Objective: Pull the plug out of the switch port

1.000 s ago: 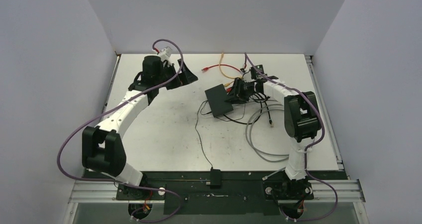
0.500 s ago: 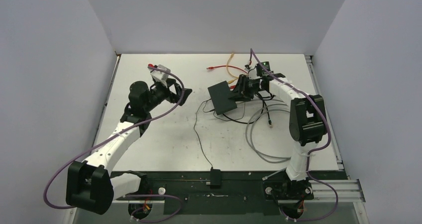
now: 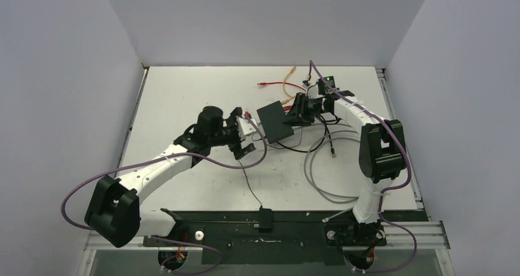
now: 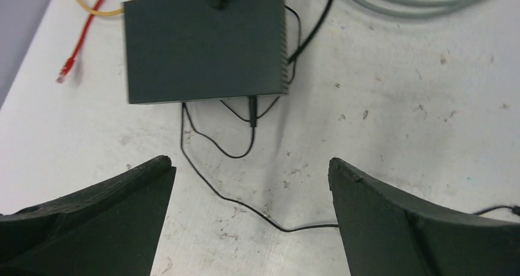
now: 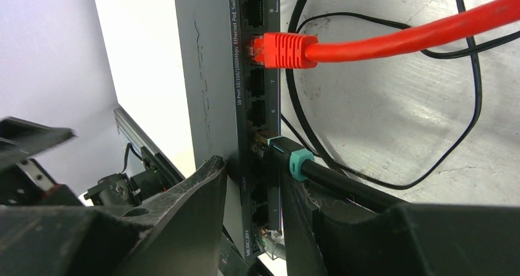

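Observation:
The robot's left gripper has to grab the thin wire's plug by its body [image 3: 263,137] [image 4: 252,109] at the switch next. Then it can pull the wire straight from the port.
The switch [image 3: 274,121] is a flat matte-black box at mid-table, also seen in the left wrist view [image 4: 202,43]. My right gripper [image 3: 296,111] is shut on its port edge, with one finger on each flat face [image 5: 248,168]. Along the port row [image 5: 254,80] sit a red plug [image 5: 282,49], a black plug with a teal collar [image 5: 289,161] right beside my finger, and a clear plug [image 5: 270,236] at the bottom end. My left gripper [image 3: 245,135] stands open just left of the switch, holding nothing [image 4: 250,162].
Red and yellow cables [image 3: 276,83] trail toward the back wall. A grey cable loop [image 3: 319,178] lies front right of the switch. A thin black wire [image 4: 245,202] runs under my left gripper to a small black block [image 3: 265,218] at the front edge.
The left arm has swung from the back left to the table's middle, ending open next to the switch. The right gripper has kept its hold and shifted the switch slightly up and to the right.

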Available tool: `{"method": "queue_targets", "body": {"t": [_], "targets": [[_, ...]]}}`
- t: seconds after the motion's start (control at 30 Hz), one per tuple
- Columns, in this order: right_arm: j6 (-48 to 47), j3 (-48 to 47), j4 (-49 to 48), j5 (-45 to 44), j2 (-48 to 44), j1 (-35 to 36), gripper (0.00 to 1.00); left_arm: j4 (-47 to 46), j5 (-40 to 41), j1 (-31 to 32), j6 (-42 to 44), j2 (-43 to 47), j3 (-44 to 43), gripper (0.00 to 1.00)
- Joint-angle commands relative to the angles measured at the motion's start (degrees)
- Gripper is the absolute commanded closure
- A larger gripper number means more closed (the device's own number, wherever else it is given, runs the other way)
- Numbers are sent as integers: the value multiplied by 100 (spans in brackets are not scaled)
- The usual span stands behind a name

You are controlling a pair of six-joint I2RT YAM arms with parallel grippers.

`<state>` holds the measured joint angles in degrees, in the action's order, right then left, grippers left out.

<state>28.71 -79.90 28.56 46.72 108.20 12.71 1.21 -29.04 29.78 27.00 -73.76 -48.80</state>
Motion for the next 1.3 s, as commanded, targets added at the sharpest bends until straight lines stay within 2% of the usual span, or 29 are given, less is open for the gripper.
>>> {"method": "queue_targets", "body": {"t": [0.0, 0.23, 0.63, 0.93, 1.27], "targets": [[-71, -57, -223, 439, -572, -57, 95, 539, 688, 632, 1315, -294, -185, 6], [-90, 6, -213, 443, -598, -76, 95, 174, 850, 795, 1448, -663, -205, 10], [-9, 64, -309, 469, -607, -81, 95, -490, 652, 786, 991, -1481, -583, 31], [70, 90, -389, 452, -607, -87, 95, -532, 526, 792, 743, -1986, -985, 42], [143, 53, -450, 452, -572, -102, 95, -359, 710, 801, 500, -2221, -1104, 39]]}}
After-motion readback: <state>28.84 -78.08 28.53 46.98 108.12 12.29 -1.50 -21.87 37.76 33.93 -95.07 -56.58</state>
